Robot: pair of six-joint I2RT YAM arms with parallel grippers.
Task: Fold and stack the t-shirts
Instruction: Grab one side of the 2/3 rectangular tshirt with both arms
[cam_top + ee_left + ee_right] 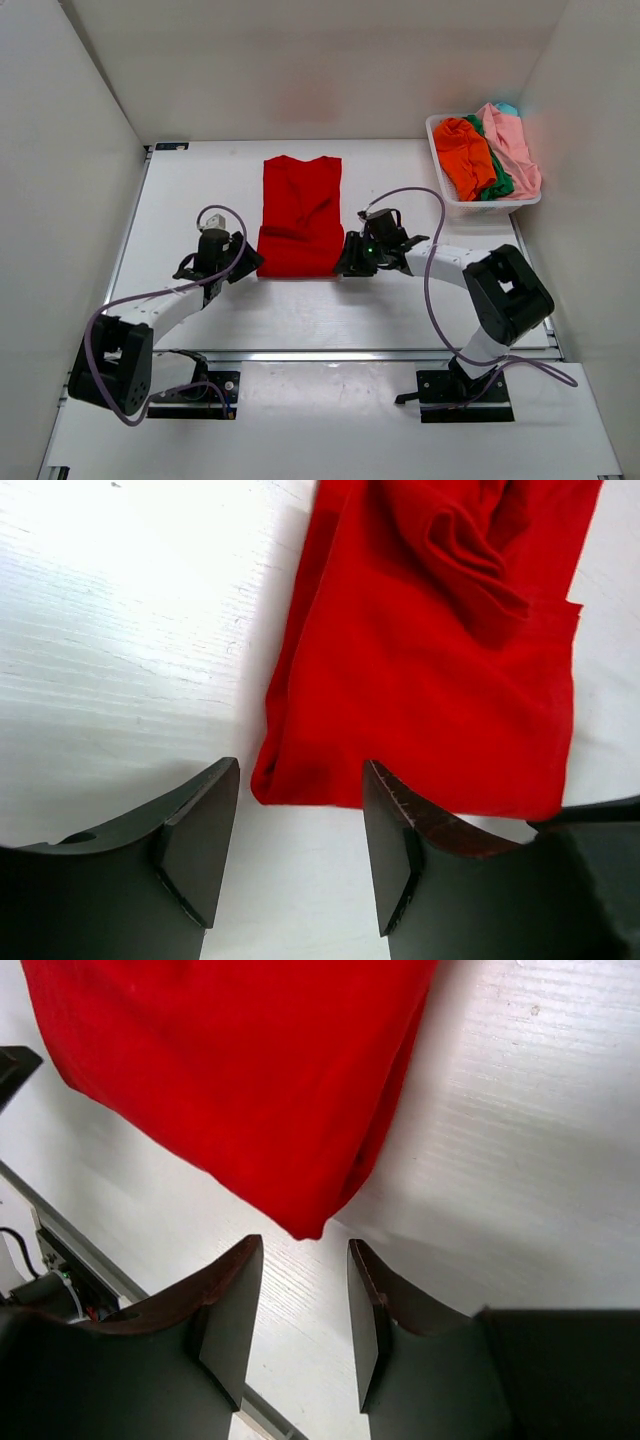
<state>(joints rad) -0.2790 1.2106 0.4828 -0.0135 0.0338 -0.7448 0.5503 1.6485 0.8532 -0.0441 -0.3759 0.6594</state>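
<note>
I need to fold the near folded edge toward the far end, so next I need to grab the red t-shirt's near left corner (pixel 262 273) (pixel 279 787) with my left gripper, opposite the right gripper's corner.
The bright red t-shirt (pixel 300 213) lies flat in a long folded strip at the table's middle, collar end far, hem end near. My left gripper (pixel 253 262) is open and empty just short of its near left corner (pixel 275 780). My right gripper (pixel 347 262) is open and empty just short of its near right corner (pixel 310 1222). The orange t-shirt (pixel 467 155), green t-shirt (pixel 497 180), pale pink t-shirt (pixel 513 145) and a bit of the teal one (pixel 508 108) lie bunched in the basket.
A white plastic basket (pixel 485 207) stands at the back right of the table. White walls close in the left, back and right. A metal rail (pixel 350 355) runs along the near edge by the arm bases.
</note>
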